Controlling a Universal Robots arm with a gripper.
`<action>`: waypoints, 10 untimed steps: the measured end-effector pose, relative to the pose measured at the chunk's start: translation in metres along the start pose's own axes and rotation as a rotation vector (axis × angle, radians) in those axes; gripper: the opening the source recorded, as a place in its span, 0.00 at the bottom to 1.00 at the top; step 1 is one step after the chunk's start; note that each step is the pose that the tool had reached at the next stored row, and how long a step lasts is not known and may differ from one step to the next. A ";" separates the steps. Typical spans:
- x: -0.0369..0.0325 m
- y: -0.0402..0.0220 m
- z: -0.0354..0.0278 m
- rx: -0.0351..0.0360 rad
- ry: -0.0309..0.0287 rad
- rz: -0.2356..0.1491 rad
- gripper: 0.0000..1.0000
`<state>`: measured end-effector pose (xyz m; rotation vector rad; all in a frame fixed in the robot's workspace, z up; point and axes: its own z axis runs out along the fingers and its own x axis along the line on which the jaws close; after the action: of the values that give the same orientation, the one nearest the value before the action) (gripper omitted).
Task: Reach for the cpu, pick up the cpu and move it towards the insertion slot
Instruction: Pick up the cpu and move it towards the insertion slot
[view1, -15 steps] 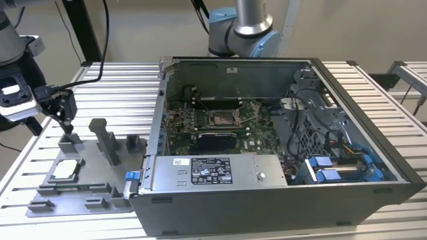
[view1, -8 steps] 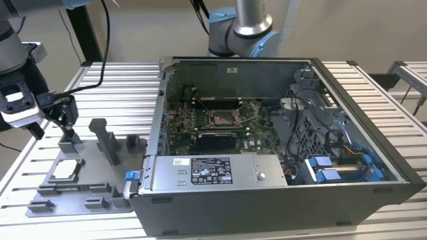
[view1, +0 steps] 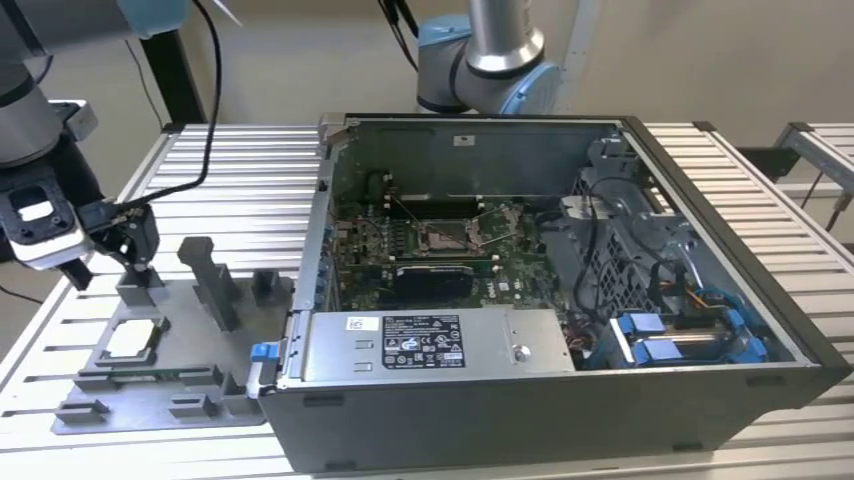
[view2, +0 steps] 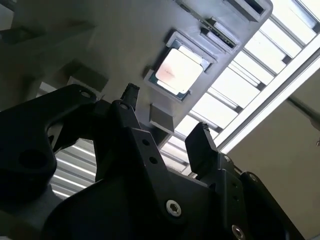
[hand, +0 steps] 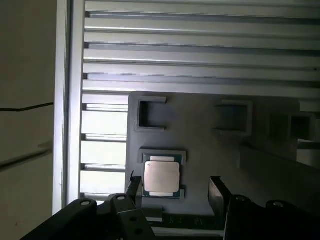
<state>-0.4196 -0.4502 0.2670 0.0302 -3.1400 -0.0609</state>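
Note:
The rails of the fixture hug the cpu (view1: 134, 340) along opposite edges, so I will next grab the cpu by its open side edges between the rails.
The cpu (view1: 134, 340) is a pale square chip lying flat in a recess of the grey fixture plate (view1: 174, 400), at the exterior view's left. My gripper (view1: 107, 270) hangs above the plate, a little behind the chip, and is open with nothing between its fingers. Both wrist views show the cpu (view2: 179, 70) (hand: 161, 178) resting in its frame beyond the gripper (view2: 165, 120) (hand: 175, 192), apart from the dark fingertips (hand: 217, 192). The insertion slot (view1: 447, 235) is a silver-framed socket on the green board inside the open computer case (view1: 721, 380).
Upright grey fixture blocks (view1: 214, 280) stand on the plate just to the exterior view's right of my gripper. The case's side wall (view1: 320, 230) rises between the plate and the board. A second arm's base (view1: 487, 60) stands behind the case. Cables hang at the back left.

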 end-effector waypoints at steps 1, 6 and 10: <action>0.0002 -0.0001 0.0018 0.0001 0.0000 0.000 1.00; 0.0024 -0.0005 0.0109 0.0004 0.0001 0.000 1.00; 0.0045 -0.0008 0.0182 0.0005 0.0000 0.000 1.00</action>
<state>-0.4241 -0.4504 0.2488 0.0304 -3.1401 -0.0600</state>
